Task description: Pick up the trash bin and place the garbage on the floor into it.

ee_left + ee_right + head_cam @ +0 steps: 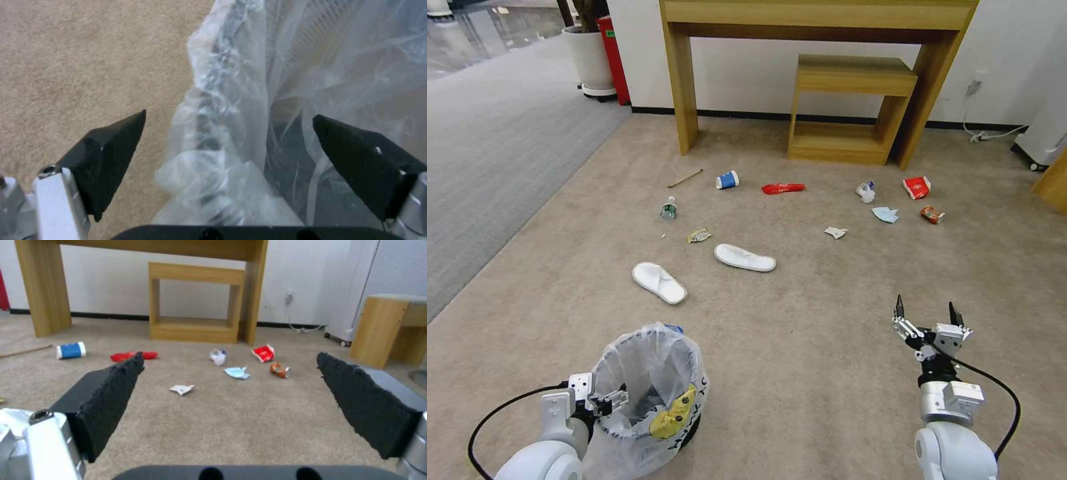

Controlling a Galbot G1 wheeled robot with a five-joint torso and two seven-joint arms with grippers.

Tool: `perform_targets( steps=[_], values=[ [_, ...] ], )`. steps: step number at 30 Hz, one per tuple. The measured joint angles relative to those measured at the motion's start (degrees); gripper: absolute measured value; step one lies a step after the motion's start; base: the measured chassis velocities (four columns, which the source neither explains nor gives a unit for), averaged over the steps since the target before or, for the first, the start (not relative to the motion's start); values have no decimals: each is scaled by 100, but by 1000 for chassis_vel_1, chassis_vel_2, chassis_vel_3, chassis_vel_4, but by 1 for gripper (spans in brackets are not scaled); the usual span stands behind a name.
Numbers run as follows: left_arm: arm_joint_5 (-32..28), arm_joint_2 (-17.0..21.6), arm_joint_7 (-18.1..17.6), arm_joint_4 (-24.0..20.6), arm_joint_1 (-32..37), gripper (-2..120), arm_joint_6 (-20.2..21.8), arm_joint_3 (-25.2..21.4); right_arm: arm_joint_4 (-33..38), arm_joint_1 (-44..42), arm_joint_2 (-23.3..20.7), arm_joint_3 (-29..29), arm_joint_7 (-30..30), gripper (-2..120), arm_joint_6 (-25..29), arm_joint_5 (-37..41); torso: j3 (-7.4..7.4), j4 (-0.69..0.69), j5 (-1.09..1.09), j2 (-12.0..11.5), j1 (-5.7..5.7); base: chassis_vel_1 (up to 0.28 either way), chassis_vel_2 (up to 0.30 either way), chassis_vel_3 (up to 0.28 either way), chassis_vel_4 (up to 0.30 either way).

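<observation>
I will grab the trash bin by its thin bagged rim with my left gripper next, because the trash bin's open top (647, 376) is far wider than my fingers.
The trash bin (650, 383), lined with a crinkly clear bag with a yellow print, stands on the beige floor (800, 360) at my near left. My left gripper (616, 400) is open astride its rim (213, 133), one finger (106, 156) outside and the other inside the bag. My right gripper (926, 303) hangs open above bare carpet at my near right. The garbage lies ahead: two white slippers (659, 283) (744, 257), a small bottle (668, 209), a blue-white cup (728, 179), a stick (684, 178), a red wrapper (782, 189), a tissue (865, 192), a blue mask (885, 214) and red packets (916, 187).
A wooden desk (820, 20) with a low wooden stool (847, 113) under it stands against the far wall. Grey striped carpet (480, 133) lies to the left, with a white planter (589, 60). A cable (994, 133), a white appliance (1044, 137) and a wooden piece (391, 330) stand far right.
</observation>
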Motion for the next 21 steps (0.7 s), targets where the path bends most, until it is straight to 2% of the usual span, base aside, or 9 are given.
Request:
perform_targets(
  steps=[6, 10, 14, 16, 17, 18, 21],
  values=[
    [-9, 1, -4, 75, -46, 97, -11, 23, -46, 32, 3, -2, 0, 100, 3, -3, 0, 0, -2, 0, 0, 0, 0, 0, 0],
    [-34, 18, 14, 93, -61, 88, -18, 29, -78, 55, 11, -8, -1, 100, 6, -12, 1, 0, -3, 0, 0, 0, 0, 0, 0],
    [-75, 40, 29, 86, -79, 70, -37, 20, -90, 78, 13, -10, -1, 100, 6, -18, 1, 0, -2, 0, 0, 0, 0, 0, 0],
    [-77, 42, 35, 84, -80, 67, -40, 20, -90, 81, 12, -10, -1, 100, 6, -18, 1, 0, -2, 0, 0, 0, 0, 0, 0],
    [-81, 44, 54, 80, -84, 60, -46, 20, -90, 85, 10, -8, -1, 100, 6, -19, 1, 0, -2, 0, 0, 0, 0, 0, 0],
    [-81, 44, 54, 80, -84, 60, -46, 20, -90, 85, 10, -8, -1, 100, 6, -19, 1, 0, -2, 0, 0, 0, 0, 0, 0],
    [-81, 45, 93, 75, -94, 45, -83, 18, -91, 85, 7, -2, -1, 100, 3, -21, 1, 0, -2, 0, 0, 0, 0, 0, 0]
  ],
)
